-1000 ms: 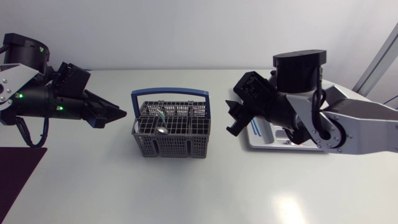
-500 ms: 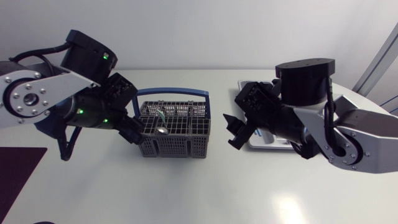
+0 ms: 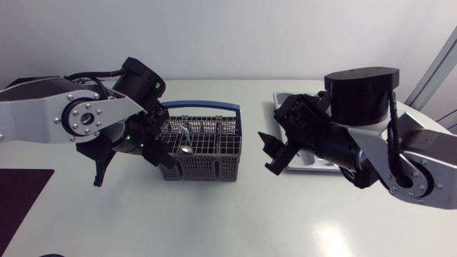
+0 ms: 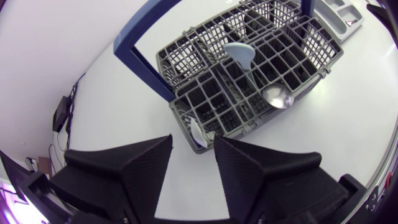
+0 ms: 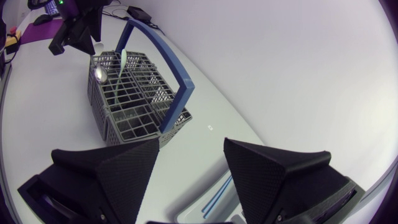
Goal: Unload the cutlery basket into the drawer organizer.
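My left gripper should next grab the white utensil by its end to unload it, because that end stands up above the basket's grid bars and the bars close around the utensil.
The grey cutlery basket [image 3: 198, 148] with a blue handle [image 3: 194, 106] stands mid-table. In it are a silver spoon [image 4: 278, 96], a pale blue utensil [image 4: 240, 55] and a pale piece [image 4: 198, 132] at the near corner. My left gripper [image 3: 161, 155] hangs open at the basket's left end; in the left wrist view its fingertips [image 4: 166, 144] flank that corner piece without gripping it. My right gripper [image 3: 275, 154] is open and empty just right of the basket, in front of the white drawer organizer [image 3: 282, 98]. The right wrist view looks past its own gripper [image 5: 191, 147] to the basket [image 5: 134, 102].
The organizer [image 4: 344, 12] lies at the table's right, mostly hidden under my right arm. A dark purple mat [image 3: 18, 196] lies at the front left edge. My left gripper [image 5: 78, 28] shows beyond the basket in the right wrist view.
My left arm has swung right from the table's left side to the basket's left end. My right arm shifted slightly forward, and its gripper stays beside the basket.
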Controlling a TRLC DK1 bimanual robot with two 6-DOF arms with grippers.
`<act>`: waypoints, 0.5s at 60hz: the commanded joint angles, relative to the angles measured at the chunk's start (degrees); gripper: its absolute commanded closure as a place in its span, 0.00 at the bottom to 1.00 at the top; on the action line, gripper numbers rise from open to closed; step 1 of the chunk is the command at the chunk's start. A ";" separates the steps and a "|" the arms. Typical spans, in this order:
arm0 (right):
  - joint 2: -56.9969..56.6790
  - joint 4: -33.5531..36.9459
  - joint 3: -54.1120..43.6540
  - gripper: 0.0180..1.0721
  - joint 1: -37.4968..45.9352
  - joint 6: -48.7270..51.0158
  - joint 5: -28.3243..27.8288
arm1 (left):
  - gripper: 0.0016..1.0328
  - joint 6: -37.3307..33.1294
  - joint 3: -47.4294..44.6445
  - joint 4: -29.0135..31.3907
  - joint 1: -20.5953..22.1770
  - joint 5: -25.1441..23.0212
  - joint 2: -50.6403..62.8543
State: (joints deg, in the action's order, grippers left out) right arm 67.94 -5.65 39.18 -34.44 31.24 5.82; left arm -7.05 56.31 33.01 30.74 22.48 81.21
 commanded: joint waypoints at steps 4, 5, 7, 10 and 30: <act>-1.58 1.26 -1.65 0.28 -0.63 -1.63 0.42 | 0.75 1.86 1.34 -1.29 0.55 1.16 1.58; -1.67 1.26 -1.74 0.28 -0.63 -1.63 0.42 | 0.76 1.86 1.25 -1.37 0.55 1.25 1.67; -1.85 1.26 -1.91 0.28 -0.63 -1.63 0.42 | 0.78 2.13 1.17 -1.73 0.72 1.51 1.85; -2.02 1.26 -2.18 0.28 -0.63 -1.63 0.42 | 0.81 2.21 0.90 -2.43 0.81 1.78 2.29; -2.99 1.26 -3.23 0.27 -0.63 -1.54 0.42 | 0.94 2.83 0.81 -4.27 1.43 3.89 4.04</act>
State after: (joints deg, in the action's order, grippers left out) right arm 65.78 -4.67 37.28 -34.79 31.07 5.85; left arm -5.74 56.31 29.21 31.33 25.26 84.40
